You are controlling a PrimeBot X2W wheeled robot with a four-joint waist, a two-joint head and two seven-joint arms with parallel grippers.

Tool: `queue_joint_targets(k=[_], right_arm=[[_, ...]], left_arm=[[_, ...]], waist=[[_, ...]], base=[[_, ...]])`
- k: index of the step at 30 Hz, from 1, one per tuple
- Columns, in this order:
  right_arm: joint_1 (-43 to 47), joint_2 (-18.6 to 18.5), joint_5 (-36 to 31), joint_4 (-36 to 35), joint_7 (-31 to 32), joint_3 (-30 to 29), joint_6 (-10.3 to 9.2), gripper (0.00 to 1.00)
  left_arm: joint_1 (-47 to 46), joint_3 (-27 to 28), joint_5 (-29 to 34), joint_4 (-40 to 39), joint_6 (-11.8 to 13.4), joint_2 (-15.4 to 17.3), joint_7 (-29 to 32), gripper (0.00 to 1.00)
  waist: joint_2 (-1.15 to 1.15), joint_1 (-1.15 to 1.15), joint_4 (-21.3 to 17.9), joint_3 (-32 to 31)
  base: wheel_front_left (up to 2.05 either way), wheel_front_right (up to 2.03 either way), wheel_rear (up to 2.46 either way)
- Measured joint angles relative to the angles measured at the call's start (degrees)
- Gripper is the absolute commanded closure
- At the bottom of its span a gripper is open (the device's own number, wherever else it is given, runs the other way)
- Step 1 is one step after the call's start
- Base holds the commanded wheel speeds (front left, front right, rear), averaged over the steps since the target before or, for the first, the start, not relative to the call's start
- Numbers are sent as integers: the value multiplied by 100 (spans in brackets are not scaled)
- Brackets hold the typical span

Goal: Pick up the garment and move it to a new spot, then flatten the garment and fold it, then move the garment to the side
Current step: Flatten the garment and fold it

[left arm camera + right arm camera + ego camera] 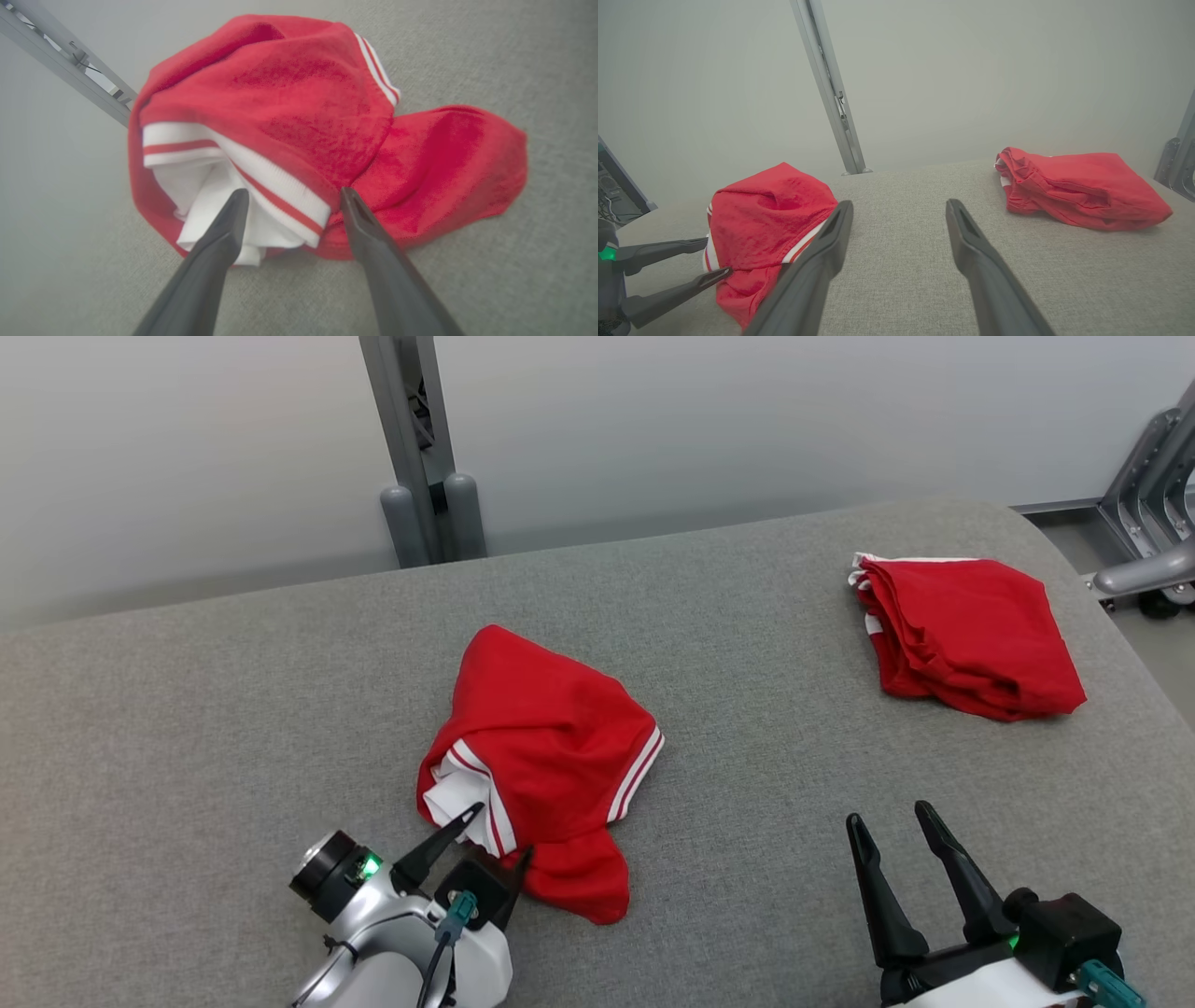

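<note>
My left gripper grabs the garment by the striped hem (499, 821) next, since that hem stands up in a loose edge over the white sleeve (456, 793).
The garment (546, 747) is a crumpled red piece with white-and-red striped bands and a white sleeve, lying in the middle of the grey padded table (233, 709). My left gripper (499, 833) is open at its near left edge. In the left wrist view the left gripper (294, 192) has one finger over the white sleeve and the other over the red cloth, with the striped band of the garment (308, 107) between them. My right gripper (889, 815) stands open and empty over bare table at the lower right. The right wrist view shows the right gripper (900, 204), the garment (770, 219) and the left gripper (717, 255).
A second red garment (966, 635), loosely folded, lies near the table's far right corner (1083, 186). A grey metal post (420, 448) rises behind the table's back edge. A metal frame (1148, 513) stands off the right side, where the table edge curves away.
</note>
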Motion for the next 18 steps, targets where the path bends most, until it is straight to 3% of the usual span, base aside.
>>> queue_joint_targets(k=[5,6,7,8,14,18], right_arm=[[-64,0,1,-24,0,15,0,0],[-79,0,2,-29,0,16,0,0],[-88,-1,2,-35,0,19,0,0],[-94,0,2,-35,0,29,0,0],[-135,0,13,-32,0,66,0,0],[-131,1,14,34,0,74,0,0]], left_arm=[[-318,-48,18,425,42,-8,0,0],[-366,-63,16,509,40,-13,0,45],[-401,-73,12,563,38,-18,0,66],[-427,-82,0,587,20,-20,0,100],[-499,-27,-432,188,-258,-110,1,100],[-411,266,-1472,-74,-633,-234,1,100]], waist=[[0,0,-27,124],[0,0,-31,140],[0,0,-37,154],[0,0,-45,166],[0,0,-105,174],[0,0,-139,74]], base=[[0,0,0],[0,0,0],[0,0,0],[0,0,0],[0,0,0],[0,0,0]])
